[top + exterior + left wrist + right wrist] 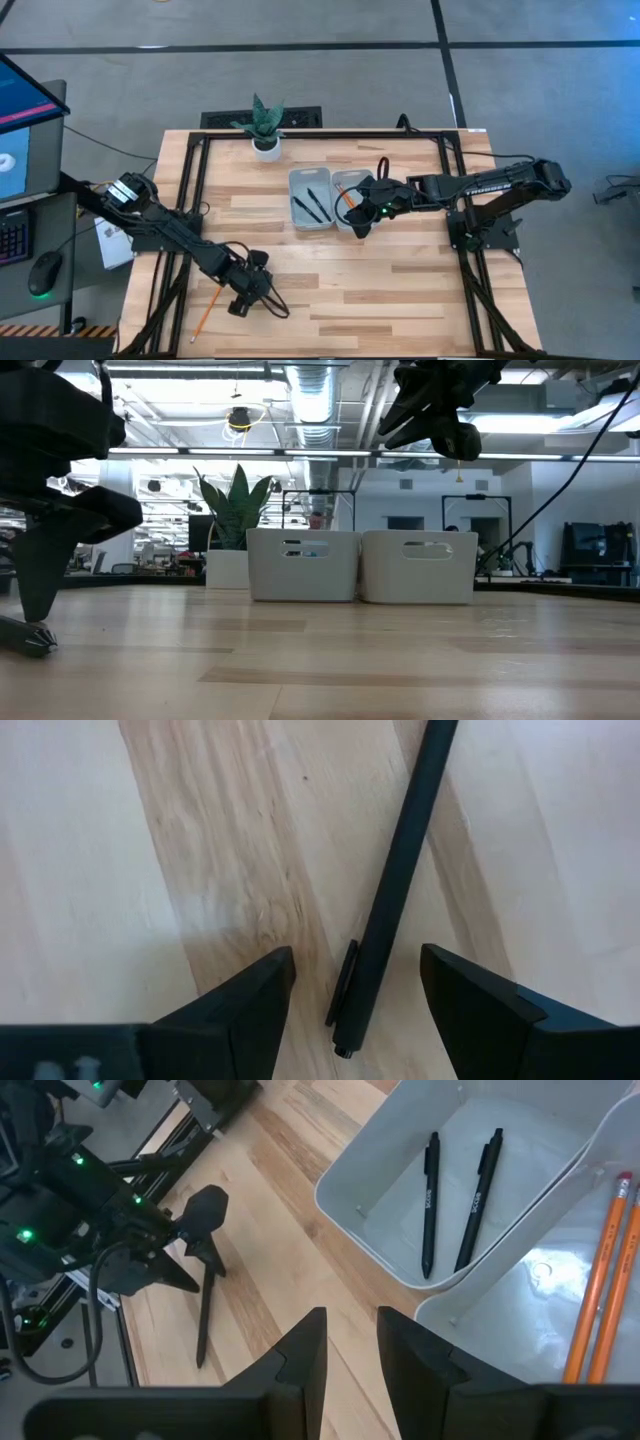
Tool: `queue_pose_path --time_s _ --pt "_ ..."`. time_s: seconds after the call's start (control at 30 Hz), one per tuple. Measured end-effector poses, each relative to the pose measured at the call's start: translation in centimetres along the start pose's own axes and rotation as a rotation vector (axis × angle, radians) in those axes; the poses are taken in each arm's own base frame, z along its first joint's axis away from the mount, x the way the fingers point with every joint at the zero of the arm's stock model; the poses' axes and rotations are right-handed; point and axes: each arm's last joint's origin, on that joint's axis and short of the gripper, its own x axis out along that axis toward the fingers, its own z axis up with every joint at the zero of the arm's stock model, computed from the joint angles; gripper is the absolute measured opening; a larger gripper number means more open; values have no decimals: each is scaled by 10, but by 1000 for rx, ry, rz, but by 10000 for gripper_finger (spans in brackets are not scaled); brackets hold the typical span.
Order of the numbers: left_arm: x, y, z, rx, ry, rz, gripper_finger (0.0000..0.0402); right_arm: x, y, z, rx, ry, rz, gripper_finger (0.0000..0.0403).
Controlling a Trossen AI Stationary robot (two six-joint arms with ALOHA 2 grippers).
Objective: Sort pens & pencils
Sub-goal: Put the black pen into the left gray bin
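I need to grab the black pen by its clip end (368, 970) with my left gripper next, to sort it with the other black pens.
My left gripper (355, 982) is open and low over the near-left part of the table. One finger stands on each side of a black pen (392, 890) that lies flat on the wood, and neither finger touches it. The right wrist view shows this pen (203, 1325) below the left gripper (205, 1215). My right gripper (350, 1342) hovers over the two white bins, slightly open and empty. Two black pens (455, 1200) lie in the left bin (310, 198). Two orange pencils (600, 1280) lie in the right bin (349, 195). A third pencil (203, 316) lies on the table near its near-left edge.
A small potted plant (265, 125) stands at the far edge, behind the bins. The bins (303, 565) (418, 565) sit side by side in the middle of the table's far half. Bare wood stretches between the bins and the near edge. A monitor, keyboard and mouse sit off the table's left side.
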Motion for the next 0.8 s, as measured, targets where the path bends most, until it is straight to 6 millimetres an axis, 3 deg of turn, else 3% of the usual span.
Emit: queue_pose_path --time_s 0.3,0.8 --pt "0 2 -2 37 19 31 211 0 0 0 0 0 0 113" --pt "1 4 -3 46 31 36 83 0 1 1 0 -5 5 113"
